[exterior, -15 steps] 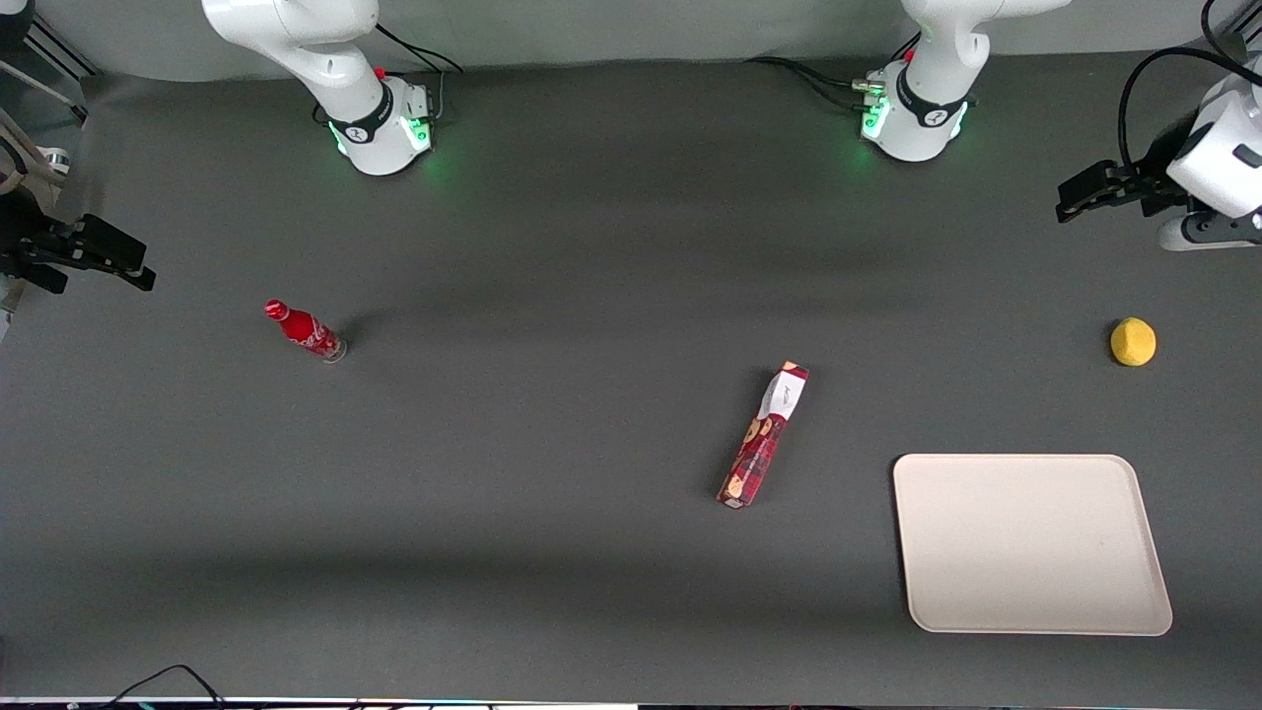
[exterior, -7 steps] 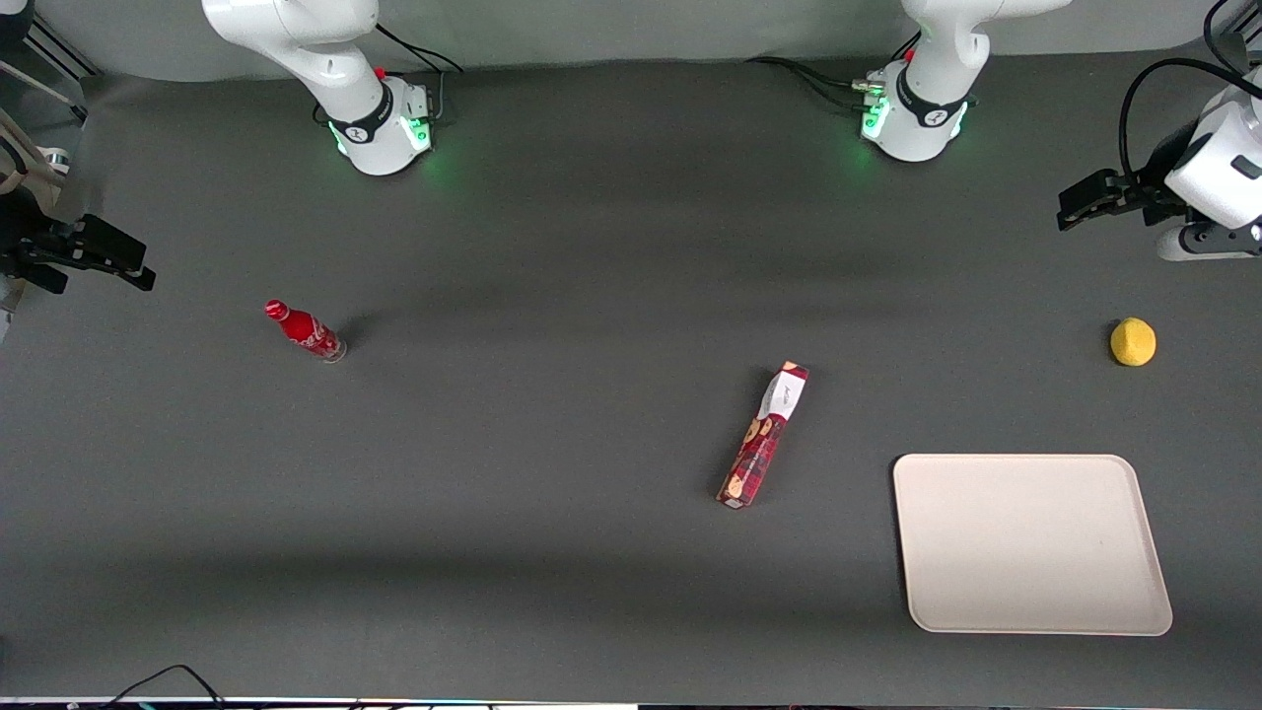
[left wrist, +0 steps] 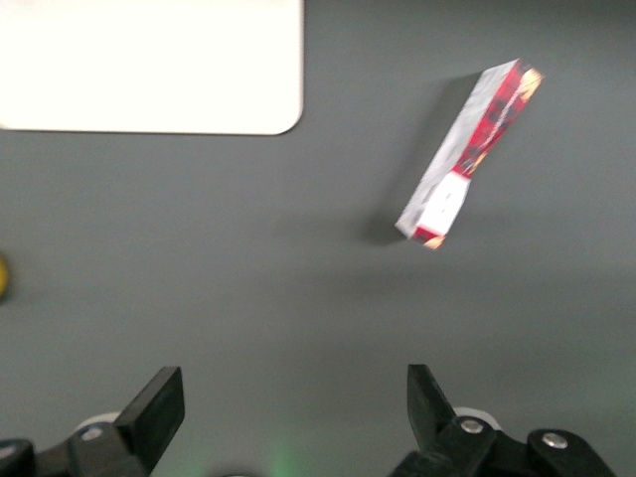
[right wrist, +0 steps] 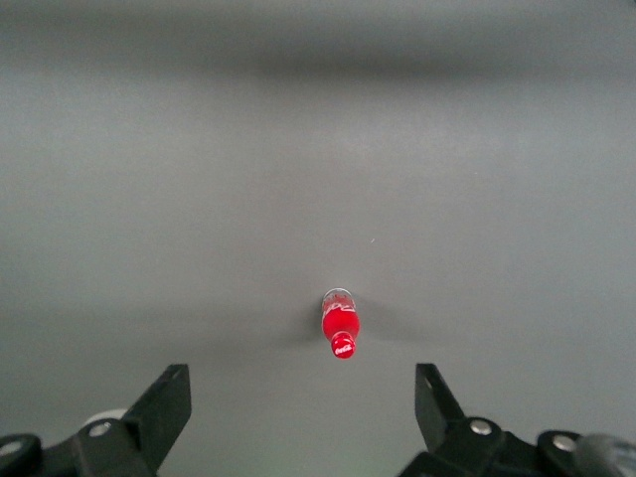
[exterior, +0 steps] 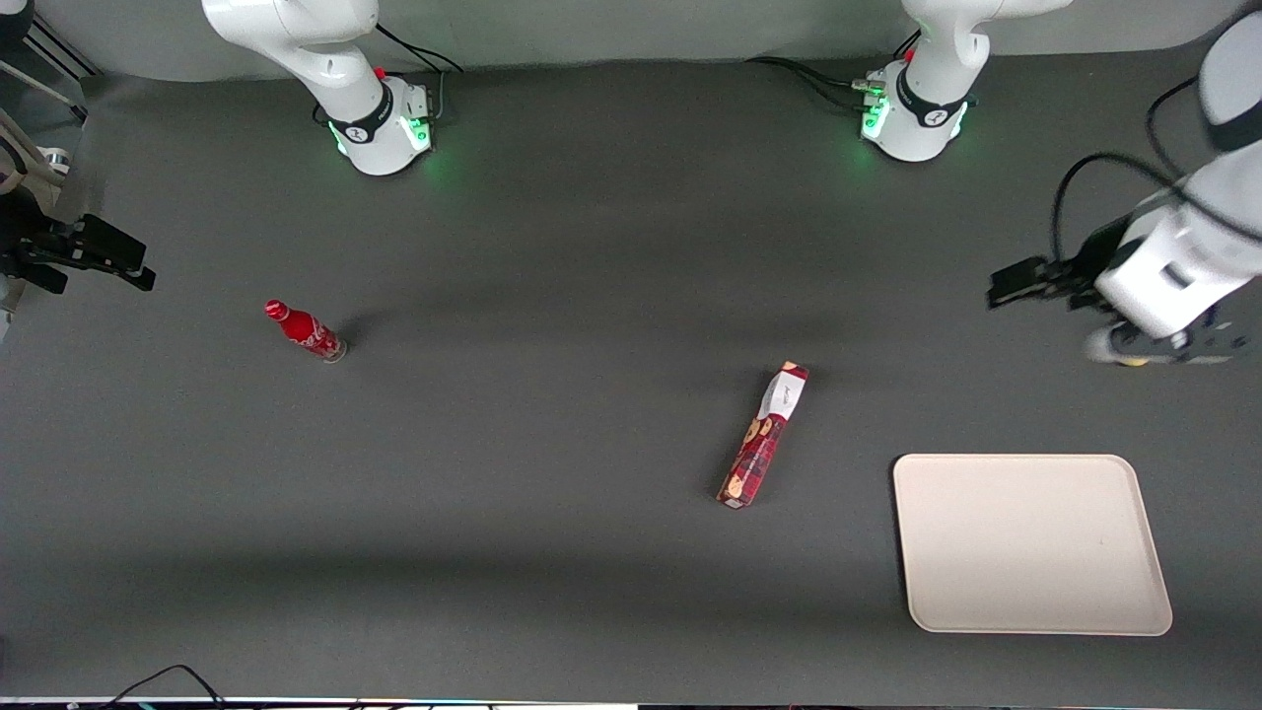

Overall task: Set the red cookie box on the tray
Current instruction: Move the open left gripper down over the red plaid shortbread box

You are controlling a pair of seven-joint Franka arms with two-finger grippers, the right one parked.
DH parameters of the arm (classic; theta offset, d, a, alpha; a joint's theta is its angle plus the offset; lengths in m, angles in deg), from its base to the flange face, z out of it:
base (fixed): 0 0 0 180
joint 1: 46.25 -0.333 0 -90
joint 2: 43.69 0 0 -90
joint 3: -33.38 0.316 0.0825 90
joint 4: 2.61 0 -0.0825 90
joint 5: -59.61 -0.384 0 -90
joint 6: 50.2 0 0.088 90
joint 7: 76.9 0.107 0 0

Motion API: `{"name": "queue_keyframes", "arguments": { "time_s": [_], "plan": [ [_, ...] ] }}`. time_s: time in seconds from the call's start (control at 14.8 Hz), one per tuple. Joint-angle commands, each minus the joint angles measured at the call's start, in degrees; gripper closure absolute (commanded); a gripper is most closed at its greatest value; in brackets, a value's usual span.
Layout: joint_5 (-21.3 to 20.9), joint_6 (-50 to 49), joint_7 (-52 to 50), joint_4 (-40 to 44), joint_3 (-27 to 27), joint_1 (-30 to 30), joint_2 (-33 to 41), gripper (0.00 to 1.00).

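Note:
The red cookie box has to go on the cream tray (exterior: pixel 1030 542), so my gripper should grab the box around its middle next.
The red cookie box (exterior: pixel 764 436) lies flat on the dark table, its white-label end farther from the front camera; the left wrist view shows the red cookie box (left wrist: pixel 467 159) too. The cream tray (exterior: pixel 1030 542) lies beside it toward the working arm's end, nearer the camera, and nothing is on it; a corner of the tray (left wrist: pixel 149 70) shows in the wrist view. My gripper (exterior: pixel 1011 284) hovers above the table, farther from the camera than the tray and well apart from the box. In the wrist view the gripper (left wrist: pixel 293 388) is open, with only bare table between its fingers (left wrist: pixel 159 397).
A yellow fruit (exterior: pixel 1134 361) is mostly covered by my arm's wrist; a sliver of the yellow fruit (left wrist: pixel 2 276) shows in the wrist view. A small red bottle (exterior: pixel 304 330) stands toward the parked arm's end, and the parked wrist view shows the red bottle (right wrist: pixel 339 326) too.
My gripper has swung in from the table's end toward the box and nearer the front camera, and the wrist now covers the yellow fruit. Box, tray and bottle have not moved.

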Motion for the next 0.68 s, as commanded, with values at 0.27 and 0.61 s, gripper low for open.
{"name": "queue_keyframes", "arguments": {
  "time_s": [0.27, 0.61],
  "plan": [
    [-2.3, 19.6, -16.1, 0.8, -14.8, 3.0, -20.1, 0.0],
    [-7.4, 34.9, -17.6, -1.8, -15.4, 5.1, -30.0, 0.0]
  ]
}}
